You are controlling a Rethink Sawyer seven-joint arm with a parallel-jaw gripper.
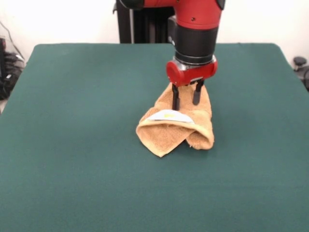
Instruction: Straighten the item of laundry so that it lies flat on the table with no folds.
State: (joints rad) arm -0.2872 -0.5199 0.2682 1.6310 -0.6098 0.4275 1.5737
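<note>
The towel should be picked up next by its top end behind the white label (187, 93), so that my gripper can straighten out the bunched folds.
The item of laundry (175, 129) is a tan-orange terry towel lying bunched and folded over itself near the middle of the table (72, 145). Its white label with a yellow mark (170, 116) faces up on top of the folds. One corner points toward the near edge, and a rolled fold lies along the towel's right side. My gripper (186, 105) hangs straight down over the towel's far part. Its two black fingers (176, 99) stand apart, with the tips down at the cloth. I cannot see any cloth pinched between them.
The red and black arm (195, 29) comes down from the top centre. The black pedestal (140, 21) stands behind the table's far edge. Dark cables and gear (7, 67) sit off the left side, and a dark object (301, 65) lies off the right.
</note>
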